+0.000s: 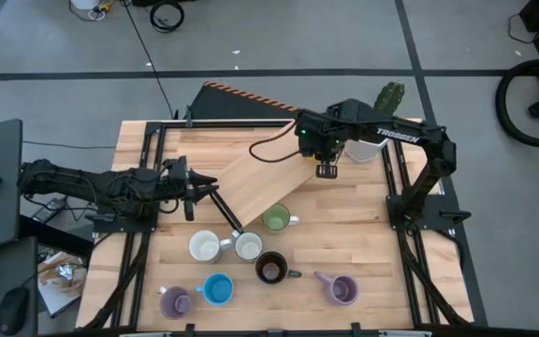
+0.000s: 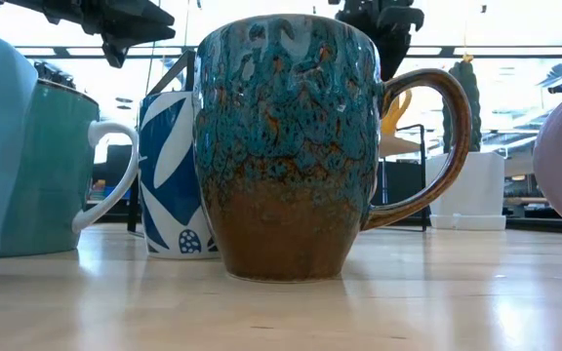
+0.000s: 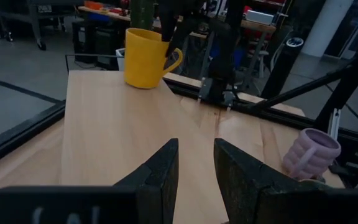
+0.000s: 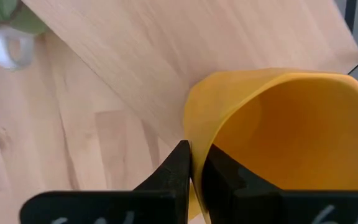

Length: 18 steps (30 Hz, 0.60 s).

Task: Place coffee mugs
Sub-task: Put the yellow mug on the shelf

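I should open my right gripper now, because the lower side of the yellow-orange mug (image 4: 272,130) touches the wooden board (image 4: 160,62). The mug would stay up.
My right gripper (image 1: 327,168) hangs over the right end of a tilted wooden board (image 1: 260,183), shut on a yellow-orange mug (image 4: 272,130). The high view hides that mug under the gripper; the left wrist view shows the mug (image 3: 145,56) at the board's far end. On the table near the front stand a green mug (image 1: 275,219), two white mugs (image 1: 204,247) (image 1: 248,246), a dark brown mug (image 1: 270,269), a blue mug (image 1: 217,288) and two purple mugs (image 1: 176,301) (image 1: 342,288). My left gripper (image 3: 196,168) sits level at the board's left end with a narrow gap. Whether it touches the board I cannot tell. My right gripper holds the yellow-orange mug by its rim wall (image 4: 194,127), one finger inside the mug and one outside. The fingers come from above, pointing down. The mug hangs upright below them, its handle (image 2: 398,112) well above the tabletop. Whether its base touches the board I cannot tell.
A white pot (image 1: 368,148) with a green cactus (image 1: 390,96) stands at the far right, close behind my right gripper. Black frame rails (image 1: 396,183) run along both table sides. Bare wood lies right of the green mug.
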Motion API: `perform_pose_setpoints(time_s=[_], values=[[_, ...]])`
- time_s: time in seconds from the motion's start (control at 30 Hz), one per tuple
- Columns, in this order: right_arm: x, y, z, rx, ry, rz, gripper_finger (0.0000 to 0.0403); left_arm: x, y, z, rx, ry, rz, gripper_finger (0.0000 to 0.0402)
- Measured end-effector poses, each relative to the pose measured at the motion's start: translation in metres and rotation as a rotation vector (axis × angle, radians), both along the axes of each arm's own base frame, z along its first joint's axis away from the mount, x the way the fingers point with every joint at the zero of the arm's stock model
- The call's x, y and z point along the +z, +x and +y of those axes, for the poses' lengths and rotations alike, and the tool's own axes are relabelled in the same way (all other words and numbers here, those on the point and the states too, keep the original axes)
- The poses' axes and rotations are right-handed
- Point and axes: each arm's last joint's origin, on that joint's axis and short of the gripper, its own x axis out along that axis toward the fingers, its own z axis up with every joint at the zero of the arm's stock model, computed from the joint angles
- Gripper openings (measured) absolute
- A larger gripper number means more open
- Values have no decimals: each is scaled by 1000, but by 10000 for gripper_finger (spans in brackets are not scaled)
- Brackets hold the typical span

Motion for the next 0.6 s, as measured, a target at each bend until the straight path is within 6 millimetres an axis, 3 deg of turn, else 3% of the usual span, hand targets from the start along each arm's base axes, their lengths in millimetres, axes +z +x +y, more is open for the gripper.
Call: perform_pose_setpoints(time_s=[0.2, 0.6], values=[[0, 4, -4, 15, -42, -21, 47, -4, 5, -1, 0, 4, 29, 107], [9, 6, -4, 10, -72, -63, 123, -12, 19, -3, -1, 13, 63, 107]])
